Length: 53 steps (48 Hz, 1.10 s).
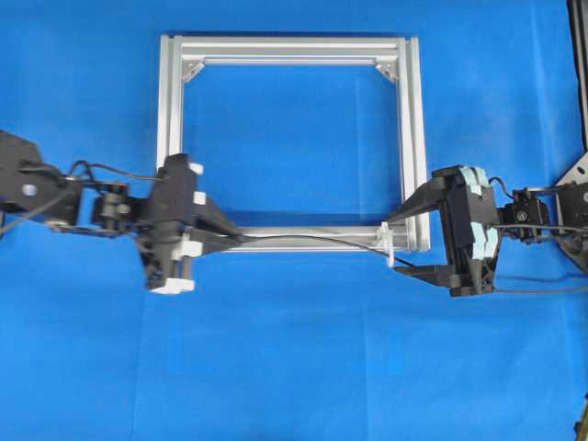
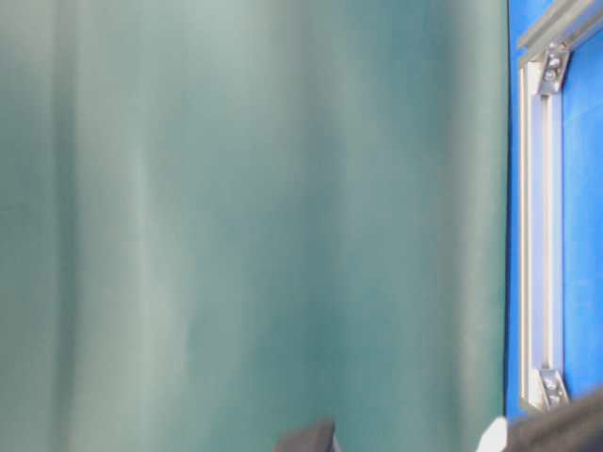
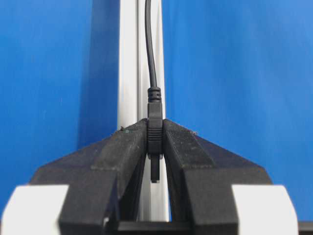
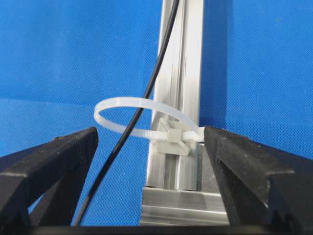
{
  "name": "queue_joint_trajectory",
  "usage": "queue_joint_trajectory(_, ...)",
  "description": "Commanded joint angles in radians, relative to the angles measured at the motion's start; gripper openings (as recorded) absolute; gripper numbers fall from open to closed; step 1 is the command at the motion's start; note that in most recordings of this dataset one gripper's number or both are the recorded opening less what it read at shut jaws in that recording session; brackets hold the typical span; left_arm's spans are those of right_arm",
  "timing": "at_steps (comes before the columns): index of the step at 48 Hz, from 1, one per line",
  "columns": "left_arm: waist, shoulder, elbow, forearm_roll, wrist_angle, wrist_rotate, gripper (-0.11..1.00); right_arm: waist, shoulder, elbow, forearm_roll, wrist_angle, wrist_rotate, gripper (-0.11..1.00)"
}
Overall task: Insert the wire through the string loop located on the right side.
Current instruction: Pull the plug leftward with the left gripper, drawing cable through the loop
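The plug (image 3: 155, 132) is above the bar, so it is too early for the left gripper to release. The left gripper needs to keep holding the plug and first move it about 12 cm to the left, past the left end of the front bar, and about 2 cm down.
The wire (image 1: 312, 241) is a thin black cable lying along the front bar of the silver frame (image 1: 285, 46). My left gripper (image 1: 231, 236) is shut on its dark plug (image 3: 154, 134), and the cable (image 3: 149, 49) leads away over the bar. At the frame's front right corner stands the string loop (image 1: 388, 246), a white tie (image 4: 122, 110) fixed to the bar. The wire (image 4: 139, 110) appears to run through the loop and comes down between the fingers of my right gripper (image 4: 150, 139). That gripper (image 1: 411, 242) is open, straddling the corner, with its fingers (image 4: 54, 166) clear of the wire.
The aluminium frame (image 2: 542, 235) lies on a blue mat (image 1: 294, 367). In the table-level view a blurred teal surface (image 2: 254, 217) blocks nearly everything. Thicker arm cables trail beside the right arm (image 1: 542, 276).
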Motion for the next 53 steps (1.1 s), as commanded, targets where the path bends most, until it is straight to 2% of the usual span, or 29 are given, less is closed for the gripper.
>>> queue_joint_trajectory(1, -0.012, -0.067, 0.06, -0.002, -0.037, -0.002, 0.08, 0.0, -0.008, -0.017, -0.002, -0.005, -0.002, 0.96)
queue_joint_trajectory(14, -0.014, -0.173, 0.227, -0.003, -0.074, 0.0, 0.08, -0.002, -0.008, -0.017, -0.002, -0.005, -0.002, 0.96)
queue_joint_trajectory(29, -0.014, -0.278, 0.356, -0.002, -0.067, -0.002, 0.08, -0.002, -0.008, -0.017, 0.003, 0.038, 0.005, 0.96)
queue_joint_trajectory(37, -0.014, -0.305, 0.377, -0.002, -0.048, 0.0, 0.08, 0.0, -0.011, -0.017, 0.003, 0.044, 0.006, 0.96)
queue_joint_trajectory(53, -0.014, -0.31, 0.344, 0.003, 0.008, 0.014, 0.08, -0.002, -0.028, -0.017, 0.003, 0.064, 0.008, 0.96)
